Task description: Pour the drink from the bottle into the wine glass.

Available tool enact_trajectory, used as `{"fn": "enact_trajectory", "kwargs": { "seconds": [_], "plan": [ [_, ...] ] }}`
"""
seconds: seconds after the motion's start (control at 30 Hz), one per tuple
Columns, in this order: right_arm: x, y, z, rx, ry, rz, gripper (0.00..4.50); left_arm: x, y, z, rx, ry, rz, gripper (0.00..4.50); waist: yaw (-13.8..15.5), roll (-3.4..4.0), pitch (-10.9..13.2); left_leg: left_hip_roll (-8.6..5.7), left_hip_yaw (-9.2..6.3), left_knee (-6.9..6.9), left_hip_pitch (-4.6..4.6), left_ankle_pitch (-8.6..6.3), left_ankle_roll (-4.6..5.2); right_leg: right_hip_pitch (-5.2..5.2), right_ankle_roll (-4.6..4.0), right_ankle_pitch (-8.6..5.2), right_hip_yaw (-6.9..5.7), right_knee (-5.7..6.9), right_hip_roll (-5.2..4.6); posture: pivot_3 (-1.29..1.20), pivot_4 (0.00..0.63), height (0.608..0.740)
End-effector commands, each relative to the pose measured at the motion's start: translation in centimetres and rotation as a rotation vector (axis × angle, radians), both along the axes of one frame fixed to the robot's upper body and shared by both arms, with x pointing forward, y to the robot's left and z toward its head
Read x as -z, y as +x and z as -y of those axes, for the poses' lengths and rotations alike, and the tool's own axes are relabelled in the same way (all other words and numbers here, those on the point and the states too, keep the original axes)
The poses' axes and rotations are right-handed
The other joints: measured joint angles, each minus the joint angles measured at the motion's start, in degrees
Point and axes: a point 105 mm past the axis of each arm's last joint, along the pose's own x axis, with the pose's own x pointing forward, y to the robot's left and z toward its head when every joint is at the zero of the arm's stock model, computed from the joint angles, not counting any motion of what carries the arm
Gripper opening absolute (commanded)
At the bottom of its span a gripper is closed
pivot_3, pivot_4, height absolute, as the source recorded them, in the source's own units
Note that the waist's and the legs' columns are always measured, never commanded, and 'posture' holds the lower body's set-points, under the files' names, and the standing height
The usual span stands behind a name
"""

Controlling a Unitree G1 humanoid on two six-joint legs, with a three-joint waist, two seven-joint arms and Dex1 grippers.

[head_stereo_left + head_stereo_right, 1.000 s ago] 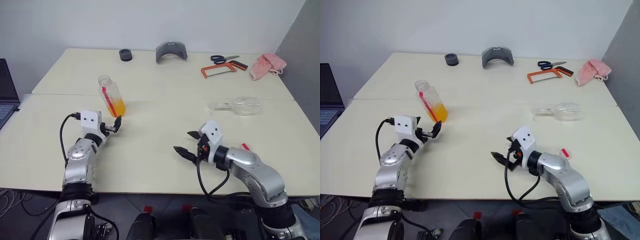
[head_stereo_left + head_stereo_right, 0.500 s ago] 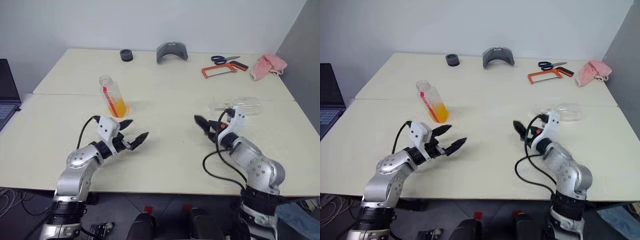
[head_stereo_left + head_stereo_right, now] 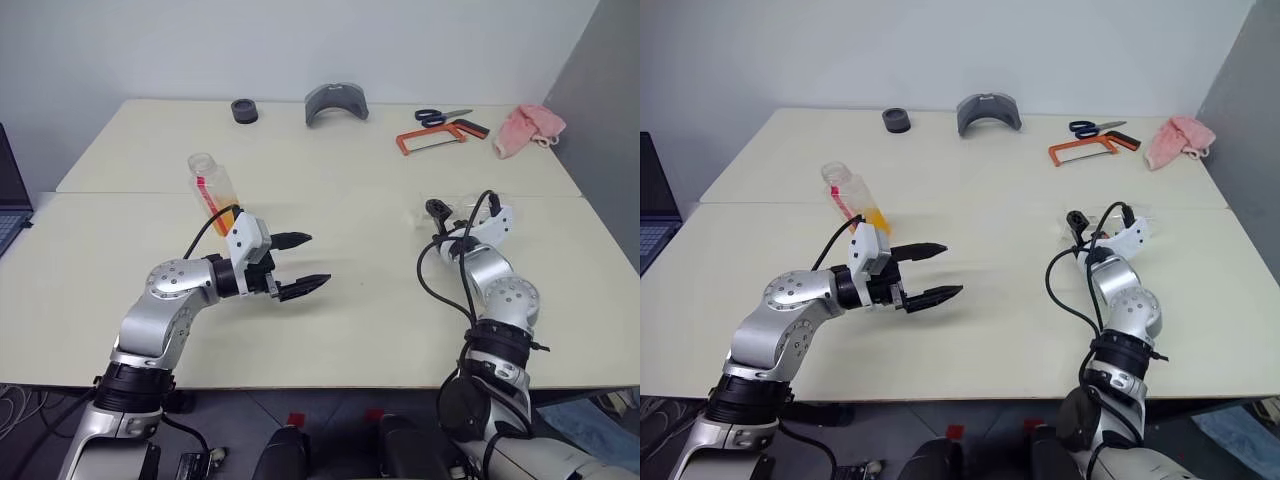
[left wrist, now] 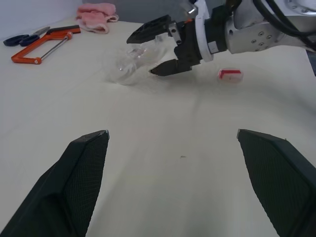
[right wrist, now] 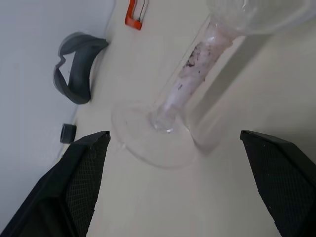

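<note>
The robot's right gripper isn't ready to close on the stem yet and needs to move about 5 cm toward it and about 1 cm down first: its fingers stop short of the glass's stem (image 5: 192, 74), beside its round foot (image 5: 153, 136).
The bottle (image 3: 208, 185) stands uncapped at the table's left, with orange drink (image 3: 224, 217) in its lower part. My left gripper (image 3: 318, 259) is open and empty, to the right of the bottle and pointing toward the table's middle. The wine glass (image 4: 129, 63) lies on its side at the right. Close up, its round foot (image 5: 153, 136), stem (image 5: 190, 74) and bowl (image 5: 252, 15) all show. My right gripper (image 4: 140, 56) is open, with one finger to either side of the foot and nothing held.
Along the far edge lie a black ring (image 3: 243, 110), a grey curved piece (image 3: 335, 102), scissors (image 3: 440, 115), an orange hacksaw (image 3: 435, 135) and a pink cloth (image 3: 528, 128). A small red-and-white item (image 4: 230, 75) lies near my right arm. A laptop (image 3: 5, 200) is at the far left.
My left gripper swung right, away from the bottle, toward the table's middle. My right gripper rolled and moved forward and right to the foot of the lying glass.
</note>
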Motion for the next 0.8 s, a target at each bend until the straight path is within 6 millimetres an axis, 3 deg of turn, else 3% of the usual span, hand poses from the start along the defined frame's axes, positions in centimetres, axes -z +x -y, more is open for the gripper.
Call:
{"fn": "enact_trajectory", "kwargs": {
  "seconds": [0.03, 0.27, 0.3, 0.37, 0.57, 0.7, 0.8],
  "plan": [
    [-1.5, 1.4, 0.7, 0.046, 0.052, 0.069, 4.50, -0.8, -0.1, 0.5, 0.027, -0.004, 0.034, 4.48, 0.0, 0.01, 0.0, 0.00, 0.00, 0.00, 0.00, 0.00, 0.00, 0.00, 0.00, 0.00, 0.01, 0.01, 0.00, 0.00, 0.150, 0.740],
    [-0.2, 3.4, 2.2, 0.127, 0.086, 0.043, 4.50, -0.8, -0.1, 0.7, 0.039, -0.004, 0.043, 4.48, -0.2, 0.03, 0.0, 0.01, 0.03, 0.01, 0.00, 0.00, 0.00, 0.00, 0.00, 0.00, 0.03, 0.00, -0.01, 0.00, 0.150, 0.740],
    [0.1, 3.6, 2.4, 0.136, 0.097, 0.037, 4.33, -0.8, -0.1, 0.7, 0.040, -0.004, 0.044, 4.50, -0.2, 0.03, 0.0, 0.01, 0.03, 0.01, 0.00, 0.00, 0.00, 0.01, 0.00, 0.00, 0.02, 0.00, -0.01, 0.00, 0.150, 0.740],
    [0.4, 3.8, 2.6, 0.141, 0.113, 0.033, 3.90, -0.8, -0.1, 0.7, 0.042, -0.003, 0.045, 4.50, -0.3, 0.03, 0.0, 0.01, 0.03, 0.02, 0.00, 0.00, 0.00, 0.02, 0.00, 0.00, 0.03, -0.01, -0.01, 0.00, 0.150, 0.740],
    [1.6, 4.1, 3.2, 0.168, 0.152, 0.011, 1.73, -0.7, 0.0, 0.7, 0.042, 0.010, 0.048, 4.50, -0.3, 0.03, 0.0, 0.03, 0.04, 0.02, 0.00, 0.00, 0.00, 0.02, 0.00, 0.00, 0.05, 0.00, -0.02, 0.00, 0.150, 0.740],
    [1.3, 4.2, 2.3, 0.119, 0.144, 0.038, 0.43, -0.7, 0.1, 0.6, 0.039, 0.012, 0.049, 4.50, -0.2, 0.03, 0.0, 0.04, 0.03, 0.03, 0.03, 0.00, 0.00, 0.07, 0.00, 0.00, 0.04, -0.01, -0.03, 0.00, 0.150, 0.740],
    [-0.6, 4.3, 0.9, 0.040, 0.015, 0.136, 0.21, -0.5, 0.0, 0.3, 0.027, 0.013, 0.044, 4.50, 0.0, 0.04, 0.0, 0.06, -0.01, 0.03, 0.01, 0.00, 0.00, 0.09, 0.00, 0.00, 0.02, -0.02, -0.05, 0.00, 0.150, 0.740]
  ]
}}
